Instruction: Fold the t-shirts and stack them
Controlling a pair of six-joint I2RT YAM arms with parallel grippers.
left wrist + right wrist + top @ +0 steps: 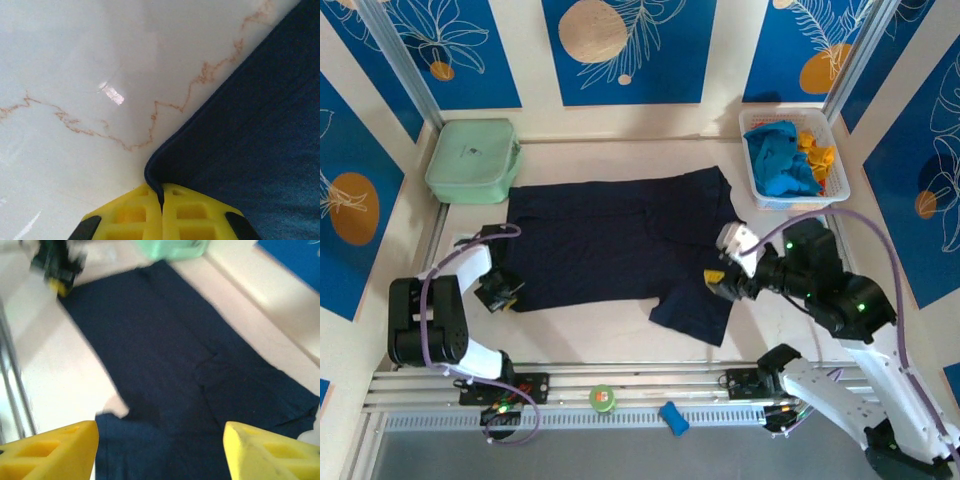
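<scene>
I will next grab the navy t-shirt's near sleeve at its cuff edge (688, 331) (102, 458) with my right gripper, to fold the t-shirt's near side over its far side.
A large dark navy t-shirt (620, 245) lies across the table's middle with its far side folded in lengthwise, one sleeve reaching toward the near right. My left gripper (505, 292) sits at the shirt's near-left corner. In the left wrist view its yellow fingers (130, 215) are shut on the corner of the navy hem (155, 175). My right gripper (720, 278) hovers over the right sleeve area, and its jaws stand wide open above the navy cloth (165, 365) with nothing between them. A turquoise t-shirt (778, 160) and an orange-yellow one (817, 155) lie bunched in the white basket (840, 180).
A mint-green box (472, 160) stands at the back left, just beyond the shirt's far-left corner. On the near rail lie a green tape roll (603, 399) and a small blue object (672, 417). Patterned walls close in both sides.
</scene>
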